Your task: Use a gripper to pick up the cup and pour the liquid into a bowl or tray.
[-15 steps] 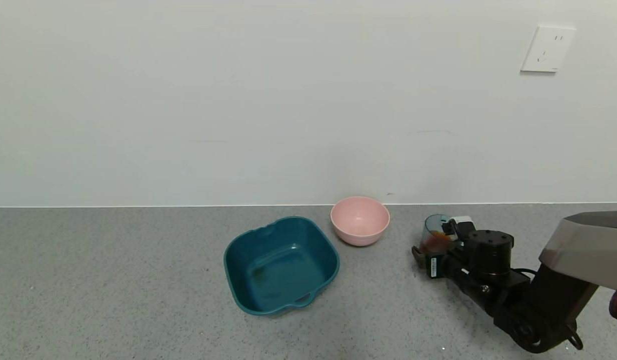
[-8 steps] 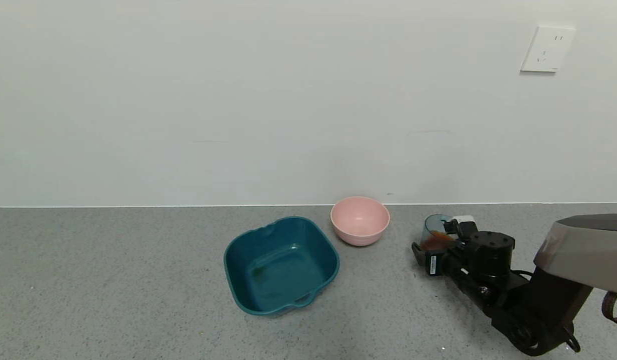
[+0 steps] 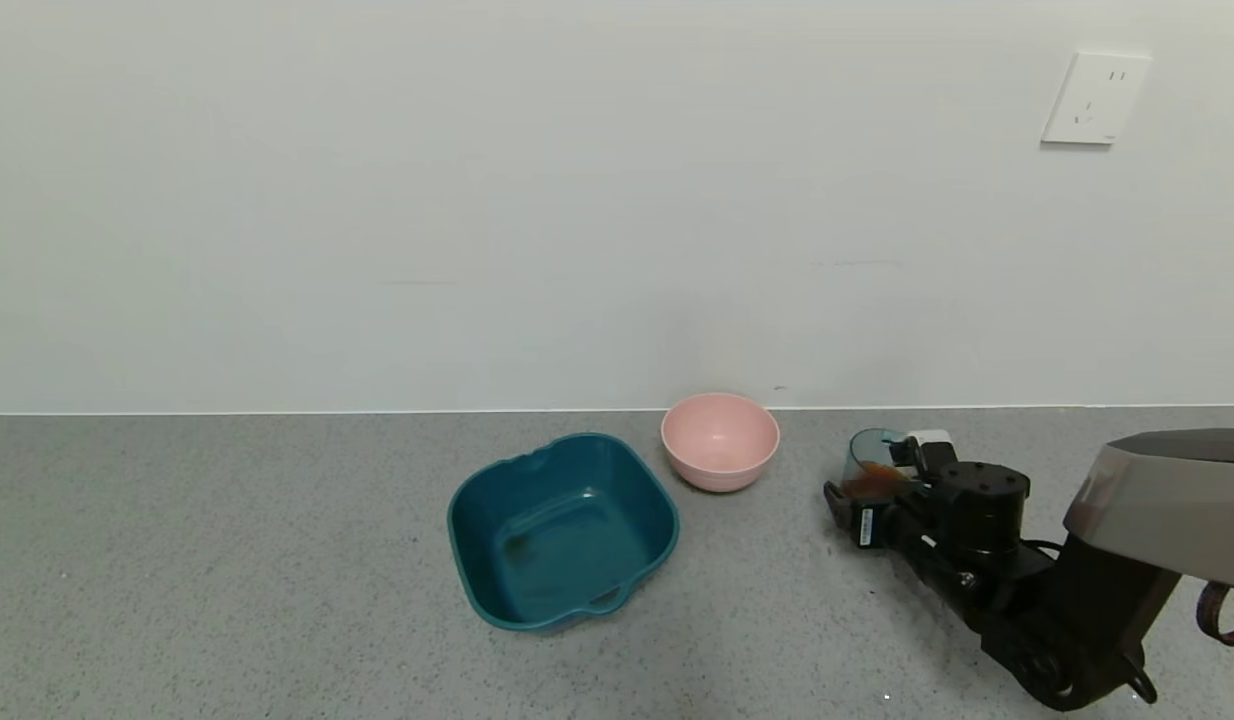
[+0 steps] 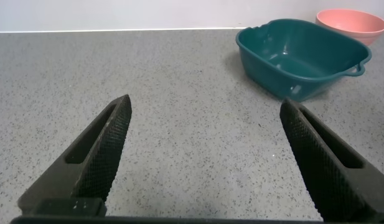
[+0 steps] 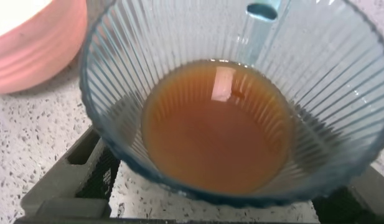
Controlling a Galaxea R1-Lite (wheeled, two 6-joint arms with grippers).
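My right gripper has to take the cup [image 5: 148, 50] by its ribbed side [image 5: 124, 115] next. Then it can pour the reddish-brown liquid into the dark teal basin.
The ribbed blue-grey cup [image 3: 874, 452] stands upright on the grey counter, right of the pink bowl. It holds reddish-brown liquid [image 5: 216, 127] in its lower part. My right gripper [image 3: 875, 480] is open, low over the counter, with one finger on each side of the cup [image 5: 148, 50]. One finger [image 5: 73, 177] shows under the cup's wall. The dark teal basin [image 3: 459, 525] sits left of the cup, past the pink bowl. It also shows in the left wrist view [image 4: 285, 74]. My left gripper [image 4: 204, 109] is open and empty above bare counter.
A round pink bowl [image 3: 719, 440] stands between the basin and the cup, close to the wall; it shows in the right wrist view [image 5: 30, 50] next to the cup. A white wall runs along the back of the counter, with a socket [image 3: 1095, 98] at the upper right.
My right arm has crept slightly forward and left around the cup. The cup, the basin and the pink bowl have not moved.
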